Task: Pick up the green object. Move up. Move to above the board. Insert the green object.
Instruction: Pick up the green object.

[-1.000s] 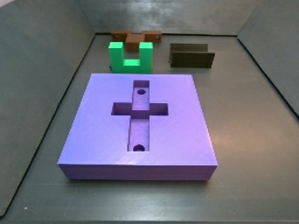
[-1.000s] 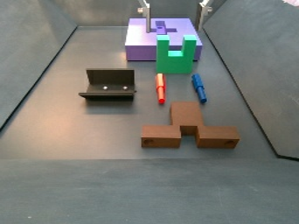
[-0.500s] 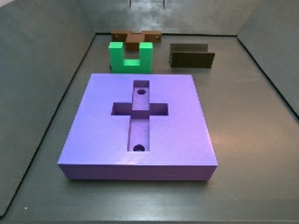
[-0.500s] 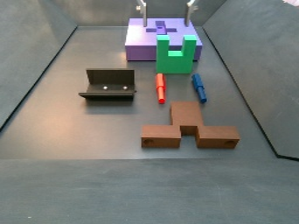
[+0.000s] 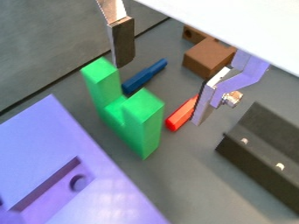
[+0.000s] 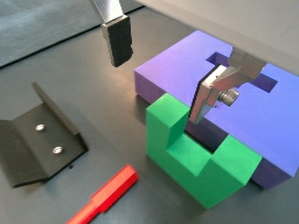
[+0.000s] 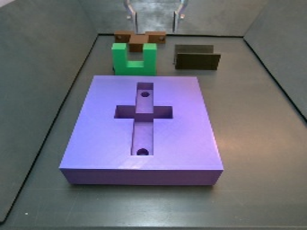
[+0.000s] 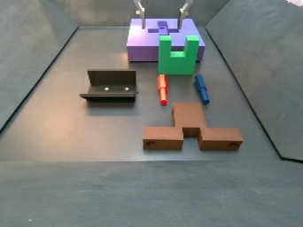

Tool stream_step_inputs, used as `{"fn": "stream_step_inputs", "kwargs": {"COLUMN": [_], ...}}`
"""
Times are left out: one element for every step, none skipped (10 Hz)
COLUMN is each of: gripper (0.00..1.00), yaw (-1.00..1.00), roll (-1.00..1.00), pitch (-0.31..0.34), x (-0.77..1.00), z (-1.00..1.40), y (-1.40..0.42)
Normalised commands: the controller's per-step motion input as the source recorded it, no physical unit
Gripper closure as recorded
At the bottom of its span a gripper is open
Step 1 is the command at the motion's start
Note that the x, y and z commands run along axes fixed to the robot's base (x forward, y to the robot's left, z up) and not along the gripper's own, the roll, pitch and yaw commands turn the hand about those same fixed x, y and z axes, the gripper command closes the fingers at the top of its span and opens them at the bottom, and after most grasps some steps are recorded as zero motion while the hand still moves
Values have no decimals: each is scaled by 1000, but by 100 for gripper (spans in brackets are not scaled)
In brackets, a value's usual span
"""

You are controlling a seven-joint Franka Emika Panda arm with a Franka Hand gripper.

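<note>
My gripper is to grab the green object's prong (image 7: 150,56) (image 5: 143,109) beside the red peg next, so that it can insert the green object into the board's cross-shaped hole.
The green object (image 7: 135,57) stands prongs-up on the floor just past the far end of the purple board (image 7: 144,126). It also shows in a side view (image 8: 178,56) and in both wrist views (image 5: 124,106) (image 6: 191,155). My gripper (image 7: 156,20) hangs open and empty above the green object, well clear of it. Its fingers (image 5: 121,40) (image 6: 117,40) are spread wide with nothing between them. The board's cross recess and two holes are bare; the board also shows in a side view (image 8: 148,43) and in both wrist views (image 5: 41,179) (image 6: 187,70).
A brown block (image 8: 190,129) lies on the floor beyond the green object. A red peg (image 8: 162,89) and a blue peg (image 8: 201,89) lie between them. The dark fixture (image 8: 109,86) stands to one side. Grey walls ring the floor.
The gripper has come down into the side views above the green object, fingers open. The pieces have not moved.
</note>
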Motion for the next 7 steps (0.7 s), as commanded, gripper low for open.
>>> {"fn": "stream_step_inputs", "kwargs": {"gripper": [0, 0, 0, 0, 0, 0, 0], "yaw": [0, 0, 9, 14, 6, 9, 0], "roll": [0, 0, 0, 0, 0, 0, 41], "pitch": [-124, -124, -99, -67, -63, -57, -44], "x": [0, 0, 0, -60, -106, -97, -86], "z": [-463, -546, -449, -329, -286, -320, -363], "y": [-94, 0, 0, 0, -31, -17, -31]}}
